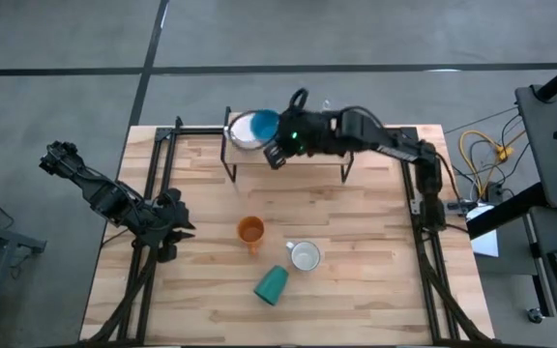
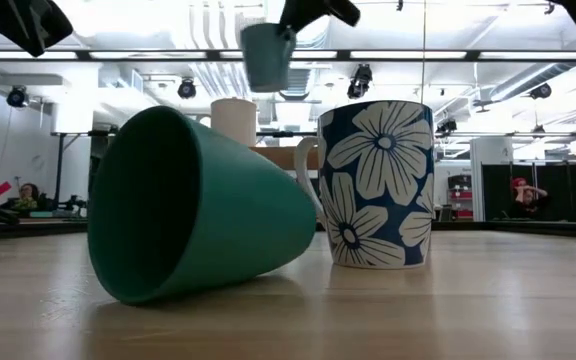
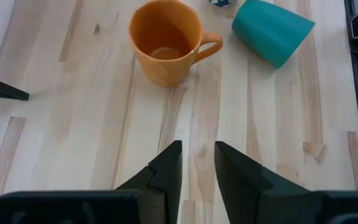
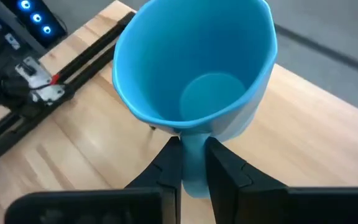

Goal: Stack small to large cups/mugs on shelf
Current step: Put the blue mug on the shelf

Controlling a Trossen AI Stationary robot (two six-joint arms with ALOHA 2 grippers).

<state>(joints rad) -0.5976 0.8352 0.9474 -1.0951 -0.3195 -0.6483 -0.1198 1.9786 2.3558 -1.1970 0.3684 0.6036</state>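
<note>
The light blue mug (image 1: 263, 124) is tilted and partly over the white mug, and it hangs above the shelf. My right gripper should bring it about 10 cm across, to the free spot beside the white mug, and about 8 cm down before letting go.
My right gripper (image 1: 277, 153) is shut on a light blue mug (image 1: 263, 124) and holds it in the air over the left end of the shelf (image 1: 307, 166). A white mug (image 1: 241, 136) stands on that end of the shelf, partly under the blue one. On the table in front stand an orange mug (image 1: 250, 230) and a white mug with a blue flower pattern outside (image 1: 305, 255). A dark green cup (image 1: 271, 283) lies on its side. My left gripper (image 1: 175, 224) waits at the table's left, open, with nothing between its fingers (image 3: 197, 149). My right gripper pinches the light blue mug's handle (image 4: 192, 163) between its two fingers, which slant down at it from the table's right. The mug hangs beyond the fingertips, lifted clear of the shelf, its mouth up and tilted toward the wrist camera.
Black frame rails (image 1: 159, 174) run along the table's left and right sides. The shelf's thin black legs (image 1: 231, 172) stand on the far half of the table. Bare wood lies between the shelf and the three cups near the front.
</note>
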